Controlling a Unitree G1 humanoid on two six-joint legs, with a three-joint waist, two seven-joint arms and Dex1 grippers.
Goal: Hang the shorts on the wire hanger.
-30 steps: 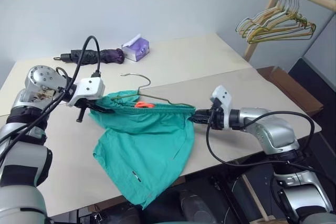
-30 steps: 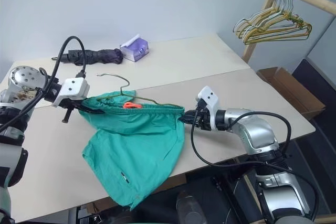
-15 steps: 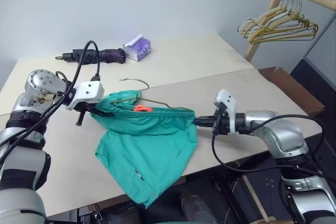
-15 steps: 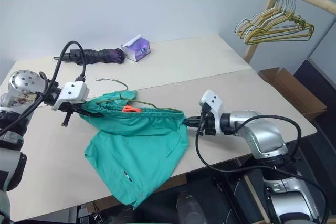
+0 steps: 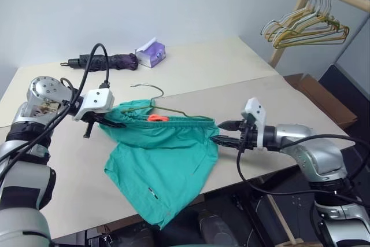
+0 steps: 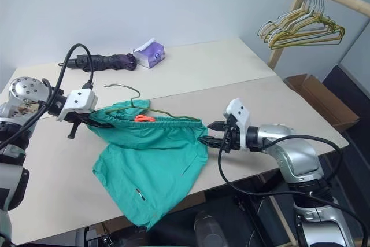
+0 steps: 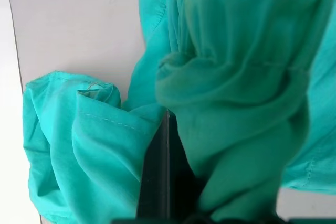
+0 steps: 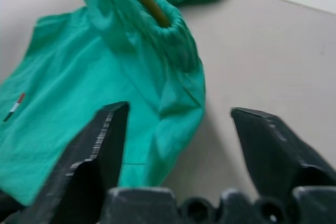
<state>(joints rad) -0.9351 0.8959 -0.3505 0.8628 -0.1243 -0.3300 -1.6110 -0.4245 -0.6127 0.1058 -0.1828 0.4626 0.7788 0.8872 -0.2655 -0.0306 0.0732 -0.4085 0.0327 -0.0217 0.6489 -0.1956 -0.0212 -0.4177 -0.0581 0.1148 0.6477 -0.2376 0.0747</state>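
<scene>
My right gripper is to grab the gathered waistband next, at the spot where the hanger's wire end sits, to get the shorts [image 5: 165, 163] onto the wire hanger.
The teal shorts [image 5: 165, 163] hang off the table's front edge, with the waistband stretched along the table. The wire hanger [image 5: 151, 89] sits with its hook sticking up above the waistband, and its olive wire [image 8: 145, 4] runs inside the waistband. My left gripper [image 5: 114, 122] is shut on the bunched left end of the waistband [image 7: 231, 87]. My right gripper [image 5: 219, 132] stands open just right of the waistband's right end, with its fingers [image 8: 100, 145] wide apart and nothing between them. An orange drawstring [image 5: 157, 117] shows at the waistband's middle.
A folded dark umbrella [image 5: 101, 61] and a purple tissue box [image 5: 150, 53] lie at the table's far side. A wooden rack with several pale hangers [image 5: 303, 27] stands at the back right. A cardboard box [image 5: 321, 96] sits below it.
My right gripper has let go of the waistband's right end and opened, now a little clear of the cloth. The left gripper keeps its hold and has not moved.
</scene>
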